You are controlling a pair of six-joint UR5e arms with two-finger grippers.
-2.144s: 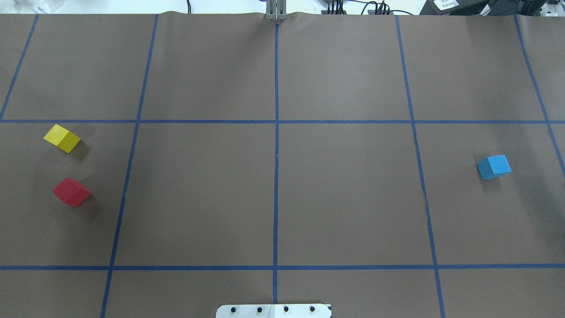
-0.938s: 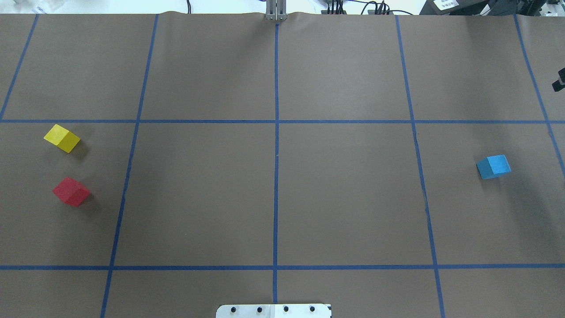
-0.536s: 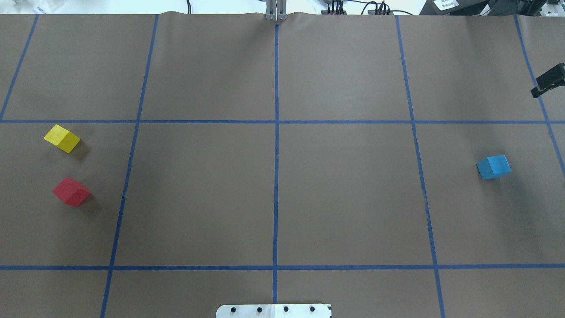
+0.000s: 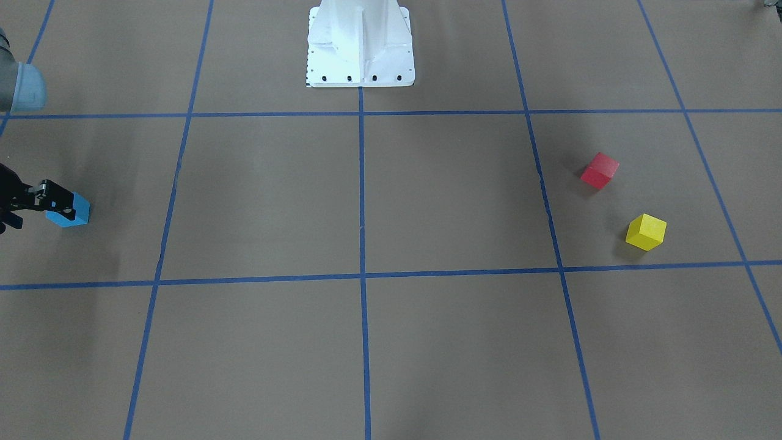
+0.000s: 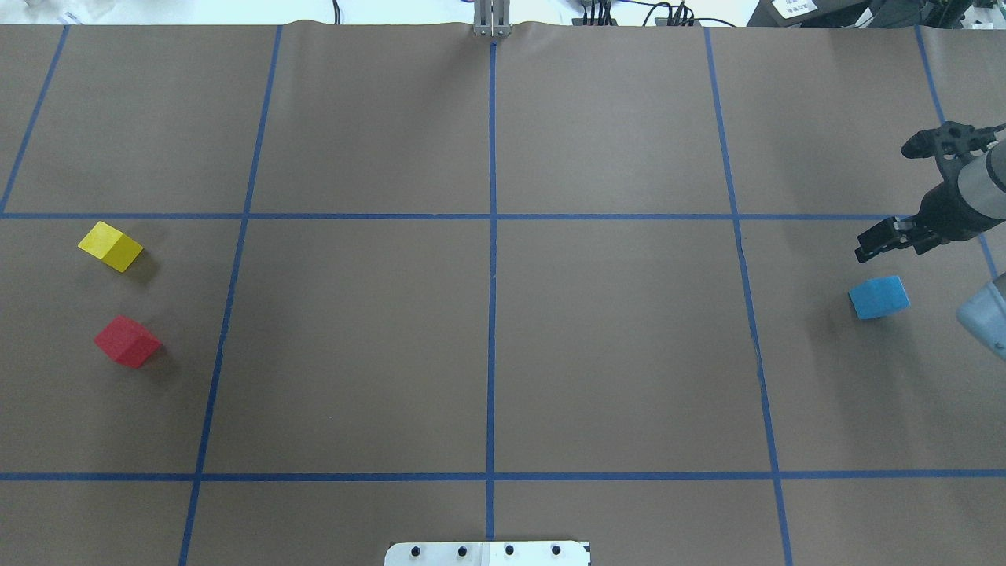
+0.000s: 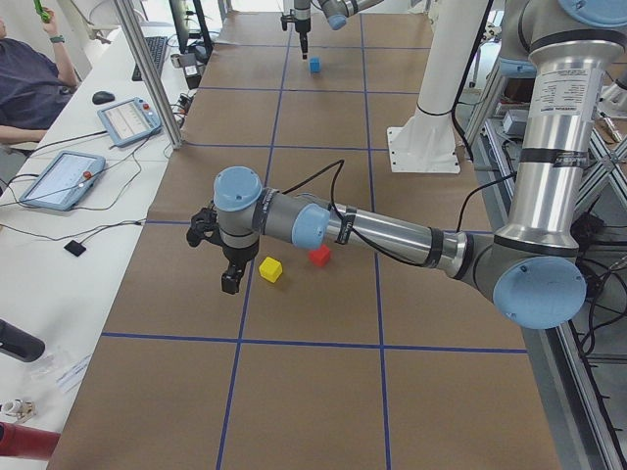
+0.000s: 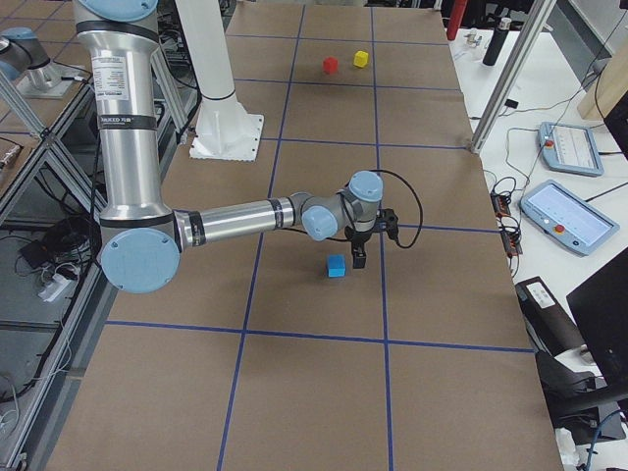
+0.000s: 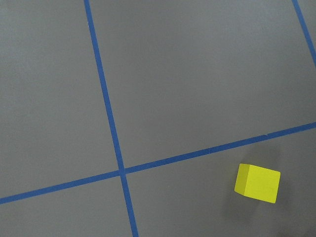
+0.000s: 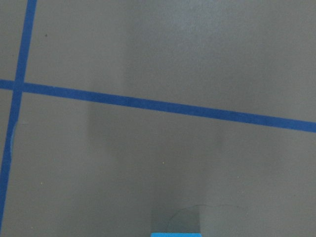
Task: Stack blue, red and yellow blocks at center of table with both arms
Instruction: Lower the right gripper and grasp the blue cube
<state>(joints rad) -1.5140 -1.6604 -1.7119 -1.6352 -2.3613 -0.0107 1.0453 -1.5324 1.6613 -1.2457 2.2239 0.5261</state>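
Note:
My right gripper picks up the blue block by its body (image 4: pixel 72 210) (image 9: pixel 176 234) next, since the blue block starts the stack at the table's center.
The blue block (image 5: pixel 879 297) lies at the table's right side; it also shows in the front view (image 4: pixel 70 212) and at the bottom edge of the right wrist view (image 9: pixel 175 234). My right gripper (image 5: pixel 886 200) hangs open just beyond the blue block, above the table and apart from it. The red block (image 5: pixel 126 341) and the yellow block (image 5: pixel 110 246) lie at the table's left side. My left gripper (image 6: pixel 229 284) shows only in the exterior left view, hovering beside the yellow block (image 6: pixel 270 269); I cannot tell if it is open. The left wrist view shows the yellow block (image 8: pixel 257 182).
Brown paper with a blue tape grid (image 5: pixel 492 216) covers the table. The robot's white base plate (image 5: pixel 487 553) sits at the near edge. Operator tablets (image 7: pixel 569 216) lie on a side bench beyond the table's far edge.
My right arm has come in from the right edge and moved toward the blue block. The three blocks have not moved.

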